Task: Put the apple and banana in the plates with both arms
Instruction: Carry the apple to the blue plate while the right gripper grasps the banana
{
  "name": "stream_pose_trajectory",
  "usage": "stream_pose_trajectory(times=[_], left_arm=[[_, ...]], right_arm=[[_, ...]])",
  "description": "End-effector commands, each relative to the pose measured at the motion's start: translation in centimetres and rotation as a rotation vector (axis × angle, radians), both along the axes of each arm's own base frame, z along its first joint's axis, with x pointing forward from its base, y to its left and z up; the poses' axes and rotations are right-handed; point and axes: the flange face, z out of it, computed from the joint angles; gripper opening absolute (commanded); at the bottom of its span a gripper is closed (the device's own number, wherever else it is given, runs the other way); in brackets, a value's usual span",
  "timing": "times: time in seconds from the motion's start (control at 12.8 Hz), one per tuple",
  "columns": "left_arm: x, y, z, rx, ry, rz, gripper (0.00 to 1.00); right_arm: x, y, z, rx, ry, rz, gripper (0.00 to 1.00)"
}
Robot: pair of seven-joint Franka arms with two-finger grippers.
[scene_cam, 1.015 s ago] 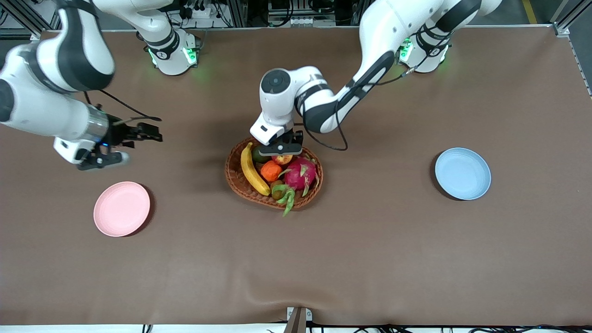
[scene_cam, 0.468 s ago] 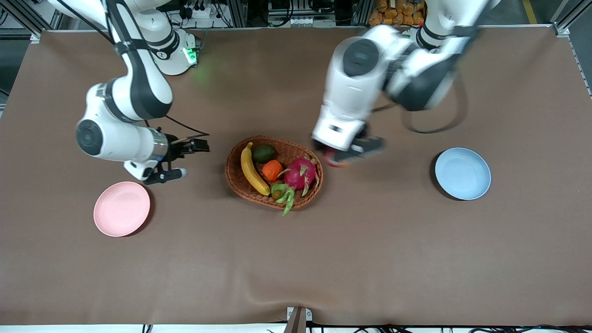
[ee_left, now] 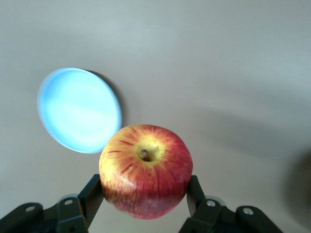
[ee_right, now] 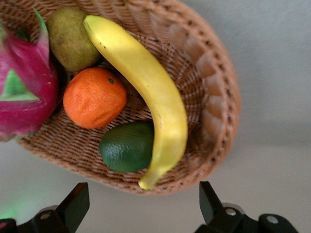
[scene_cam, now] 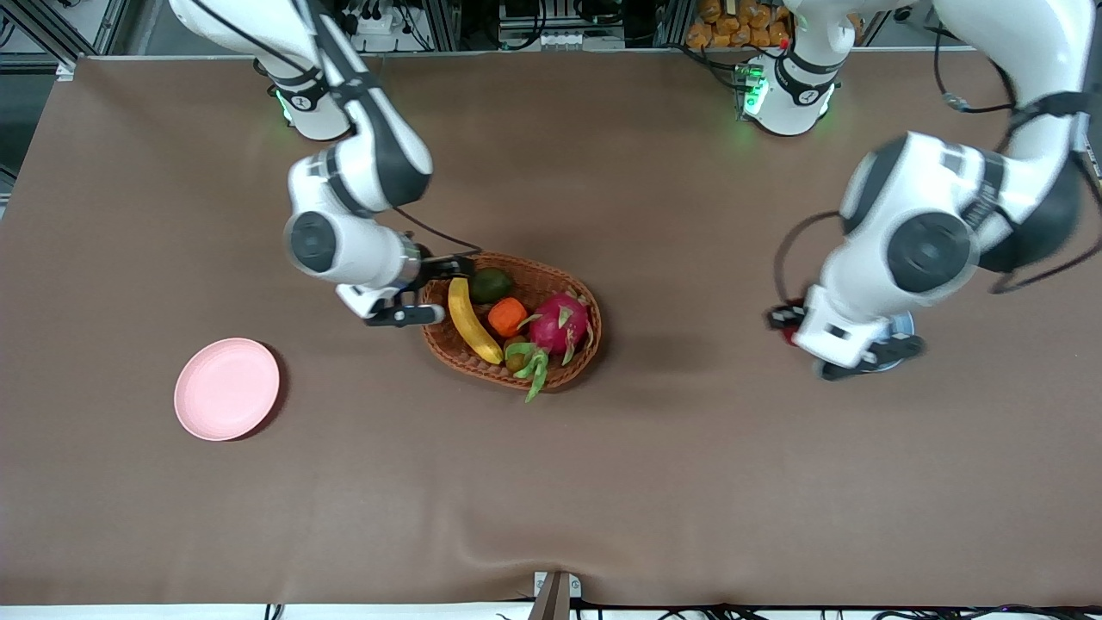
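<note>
My right gripper needs to lower about 5 cm and move about 3 cm toward the banana's stem (ee_right: 147,182) first and only then close on it, because its open fingers are still short of the stem, above the basket rim (ee_right: 177,186).
My left gripper (ee_left: 146,194) is shut on the red and yellow apple (ee_left: 146,170) and holds it in the air beside the pale blue plate (ee_left: 77,109). In the front view the left hand (scene_cam: 839,337) covers most of the blue plate (scene_cam: 902,325), and a bit of the apple (scene_cam: 788,334) shows at the hand's edge. The yellow banana (scene_cam: 469,320) lies in the wicker basket (scene_cam: 482,363). My right gripper (scene_cam: 437,290) is open and empty at the basket's rim, at the banana's end (ee_right: 150,182). The pink plate (scene_cam: 226,388) is empty.
The basket also holds an orange fruit (scene_cam: 506,317), a green fruit (scene_cam: 491,284), a pink dragon fruit (scene_cam: 560,323) and a brownish fruit (ee_right: 73,39). The pink plate lies toward the right arm's end of the table, the blue plate toward the left arm's end.
My left gripper lifted the apple out of the basket and carried it to the blue plate. My right gripper moved from near the pink plate to the basket's rim.
</note>
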Motion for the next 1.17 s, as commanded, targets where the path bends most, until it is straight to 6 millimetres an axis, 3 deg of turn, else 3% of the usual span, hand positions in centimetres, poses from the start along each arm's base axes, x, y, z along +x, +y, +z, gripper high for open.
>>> stream_pose_trajectory(times=[0.0, 0.23, 0.47, 0.78, 1.01, 1.09], left_arm=[[0.6, 8.8, -3.7, 0.003, 0.070, 0.004, 0.00], [0.2, 19.2, -8.4, -0.091, 0.045, -0.054, 0.00], [-1.8, 19.4, -12.6, -0.110, 0.051, -0.062, 0.00], [-3.8, 19.3, -16.8, -0.138, 0.022, -0.063, 0.00], [-4.4, 19.4, -18.8, -0.154, 0.035, -0.059, 0.00], [-4.5, 19.3, -19.0, -0.156, 0.039, -0.059, 0.14]], right_arm=[[0.6, -1.5, -2.8, -0.019, 0.027, -0.063, 1.00], [-0.4, -1.2, -4.0, -0.055, 0.074, -0.117, 1.00], [-1.5, 0.4, -3.9, -0.092, 0.091, -0.171, 1.00], [-1.6, 0.3, -4.1, -0.094, 0.095, -0.171, 0.75], [-2.3, 0.9, -4.4, -0.101, 0.101, -0.159, 0.71], [-2.4, 0.9, -4.4, -0.102, 0.102, -0.159, 0.70]])
